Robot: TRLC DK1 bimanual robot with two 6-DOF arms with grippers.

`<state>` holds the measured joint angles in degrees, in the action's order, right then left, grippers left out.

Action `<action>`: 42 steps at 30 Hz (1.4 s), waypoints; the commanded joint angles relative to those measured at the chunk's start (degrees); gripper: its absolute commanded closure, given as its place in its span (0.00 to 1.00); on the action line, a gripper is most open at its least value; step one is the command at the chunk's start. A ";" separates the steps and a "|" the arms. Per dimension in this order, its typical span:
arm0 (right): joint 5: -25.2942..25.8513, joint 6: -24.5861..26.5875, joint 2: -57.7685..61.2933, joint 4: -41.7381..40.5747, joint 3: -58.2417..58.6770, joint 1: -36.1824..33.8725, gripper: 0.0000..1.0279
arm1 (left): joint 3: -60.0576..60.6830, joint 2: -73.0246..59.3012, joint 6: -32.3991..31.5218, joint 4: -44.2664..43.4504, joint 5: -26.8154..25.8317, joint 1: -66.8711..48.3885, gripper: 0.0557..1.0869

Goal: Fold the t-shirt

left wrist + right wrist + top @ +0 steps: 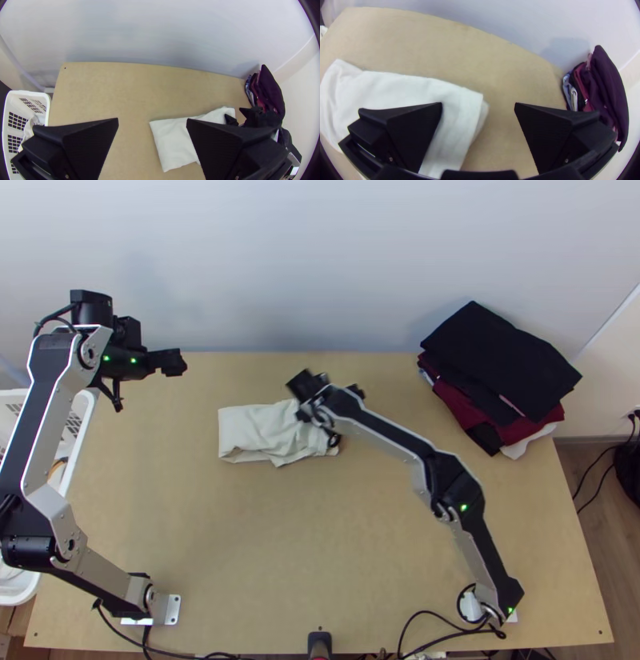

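Note:
Next, my right gripper picks up the t-shirt by its layered end (pixel 475 115), since the folded layers stand up in an open edge beside the wood.
The white t-shirt (pixel 256 430) lies mid-table as a rough folded strip, wrinkled, its lower edge uneven. Over its right end, my right gripper (pixel 346 418) stands open. The right wrist view has the gripper (pixel 478 106) with its fingers wide apart, one over the shirt (pixel 453 96) and the other over bare wood; layered edges show at that end. Up at the table's far left, apart from the cloth, is my left gripper (pixel 150 383). In the left wrist view the gripper (pixel 152 123) is open with nothing between its fingers, and one finger covers part of the shirt (pixel 171 140).
A stack of dark and maroon folded clothes (pixel 500 364) sits at the table's far right. Beside the left edge stands a white basket (pixel 82 420) with cloth inside. Bare wood (pixel 320 540) stretches between the shirt and the near edge; a pale wall rises behind the table.

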<state>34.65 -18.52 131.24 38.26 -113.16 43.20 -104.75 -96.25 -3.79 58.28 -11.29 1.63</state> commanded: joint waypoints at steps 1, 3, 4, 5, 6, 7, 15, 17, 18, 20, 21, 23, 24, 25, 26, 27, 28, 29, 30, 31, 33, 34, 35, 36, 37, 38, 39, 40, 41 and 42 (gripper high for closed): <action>-1.70 -4.33 -4.15 0.59 3.74 -2.24 0.04 | 1.83 1.76 0.98 -1.06 0.21 0.22 0.04; -8.46 -6.44 -5.73 1.11 4.62 -3.21 0.04 | 2.27 1.59 0.98 -1.24 0.21 0.13 0.04; -13.56 -8.55 -6.61 2.08 4.71 -3.74 0.04 | 2.44 1.50 1.07 -1.24 0.21 0.04 0.04; -17.95 -10.30 -7.31 3.40 4.71 -4.09 0.04 | 2.53 1.50 0.98 -1.24 0.21 0.04 0.04; -21.38 -11.80 -8.02 4.10 4.71 -4.70 0.04 | 2.53 1.50 1.07 -1.24 0.21 0.04 0.04; -25.16 -13.20 -8.72 4.72 4.71 -5.41 0.04 | 2.53 1.50 1.07 -1.33 0.21 0.04 0.04; -48.54 -19.80 -11.09 6.39 5.67 -10.68 0.04 | 2.71 2.03 1.51 -1.33 0.21 0.48 0.04; -49.95 -20.06 -10.74 6.56 6.55 -11.30 0.04 | 2.80 2.20 1.59 -1.24 0.21 0.66 0.04; -51.70 -20.15 -10.57 6.83 6.99 -11.74 0.04 | 2.88 2.38 1.68 -1.24 0.21 0.66 0.04; -55.04 -20.15 -10.04 7.00 7.78 -12.44 0.04 | 3.06 2.64 1.77 -1.24 0.21 0.83 0.04; -57.77 -20.15 -9.51 7.35 8.05 -12.88 0.04 | 3.15 2.73 1.86 -1.24 0.21 0.83 0.04; -62.25 -20.06 -8.11 7.88 8.14 -13.49 0.04 | 3.15 3.00 2.12 -1.24 0.21 0.83 0.04; -62.95 -19.97 -7.40 7.88 8.14 -13.84 0.04 | 3.06 3.08 2.12 -1.24 0.21 0.83 0.04; -64.45 -19.88 -6.52 7.88 8.14 -14.28 0.04 | 3.06 3.26 2.21 -1.24 0.21 0.83 0.04; -66.21 -19.62 -5.73 7.88 8.05 -14.72 0.04 | 2.97 3.35 2.30 -1.24 0.21 0.83 0.04; -68.05 -19.36 -5.03 7.88 7.96 -14.99 0.04 | 2.97 3.43 2.39 -1.24 0.21 0.83 0.04; -69.72 -18.92 -4.33 7.88 7.87 -15.25 0.04 | 2.97 3.52 2.39 -1.24 0.21 0.74 0.04; -71.22 -18.39 -3.62 7.88 7.78 -15.43 0.04 | 2.97 3.61 2.47 -1.24 0.21 0.83 0.04; -71.57 -17.34 -2.92 7.88 7.61 -15.51 0.04 | 2.97 3.61 2.47 -1.24 0.30 0.83 0.04; -71.57 -16.98 -2.30 7.79 7.43 -15.60 0.04 | 2.97 3.70 2.47 -1.24 0.30 0.83 0.04; -71.57 -16.90 -0.99 7.44 7.08 -15.87 0.04 | 2.97 3.87 2.47 -1.15 0.39 1.01 0.04; -71.57 -16.90 -0.63 7.09 6.99 -15.87 0.04 | 2.97 3.87 2.47 -1.06 0.39 1.10 0.04; -71.57 -16.81 -0.37 6.83 6.90 -15.87 0.04 | 2.97 4.05 2.56 -0.98 0.48 1.18 0.04; -71.57 -16.54 -0.20 6.48 6.82 -15.87 0.04 | 2.97 4.14 2.56 -0.80 0.48 1.27 0.04; -71.57 -16.46 0.07 6.12 6.73 -15.78 0.04 | 2.97 4.23 2.65 -0.71 0.57 1.54 0.04; -71.57 -16.37 0.42 5.68 6.47 -15.69 0.04 | 2.97 4.40 2.65 -0.71 0.92 1.54 0.04; -71.57 -16.37 0.86 5.33 6.20 -15.51 0.04 | 2.97 4.58 2.83 -0.63 1.18 1.54 0.04; -71.57 -16.28 1.65 5.25 5.41 -15.25 0.04 | 2.97 4.84 3.09 -0.63 1.36 1.54 0.04; -71.57 -16.19 2.35 5.16 4.80 -14.99 0.04 | 2.97 5.02 3.18 -0.63 1.62 1.54 0.04; -71.57 -16.19 3.06 5.07 4.00 -14.64 0.04 | 2.88 5.19 3.26 -0.54 1.71 1.62 0.04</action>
<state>-36.53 -35.33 130.74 43.81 -107.04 27.75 -103.11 -93.41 -1.61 57.32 -10.02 2.83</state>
